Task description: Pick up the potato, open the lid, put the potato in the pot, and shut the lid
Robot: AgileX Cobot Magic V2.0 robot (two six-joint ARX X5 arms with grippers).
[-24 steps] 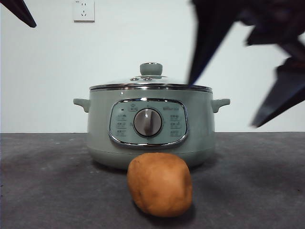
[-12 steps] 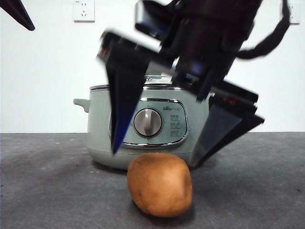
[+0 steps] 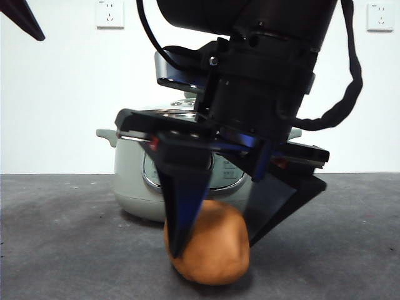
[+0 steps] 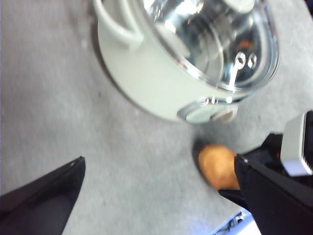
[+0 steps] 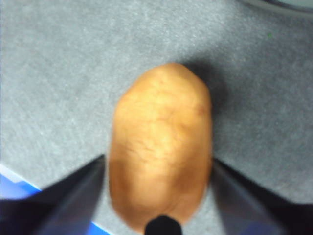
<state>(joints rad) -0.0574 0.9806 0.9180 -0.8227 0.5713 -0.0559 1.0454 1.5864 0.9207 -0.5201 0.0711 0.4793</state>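
Observation:
My left gripper should open the pot for the potato (image 4: pixel 216 165), so it needs to grab the glass lid by its knob (image 4: pixel 239 4) next.
The orange-brown potato (image 3: pixel 219 262) lies on the grey table in front of the pale green pot (image 3: pixel 131 181). My right gripper (image 3: pixel 215 247) has come down over it, open, with one jaw on each side of the potato (image 5: pixel 161 142), close to its skin. The potato rests on the table. The glass lid (image 4: pixel 215 39) sits on the pot (image 4: pixel 146 73); in the front view the arm hides its knob and most of the control panel. My left gripper (image 4: pixel 159 159) is open and empty, high at the left, and shows as a black tip (image 3: pixel 22 17).
The grey table (image 3: pixel 62 237) runs to a white wall with sockets (image 3: pixel 109 12). The right arm's dark body (image 3: pixel 262 81) and cable fill the middle of the front view. The right arm also shows in the left wrist view (image 4: pixel 279 191).
My right gripper has swung in from the upper right and dropped in front of the pot, until its open jaws stand either side of the potato. The potato, pot and left arm have not moved.

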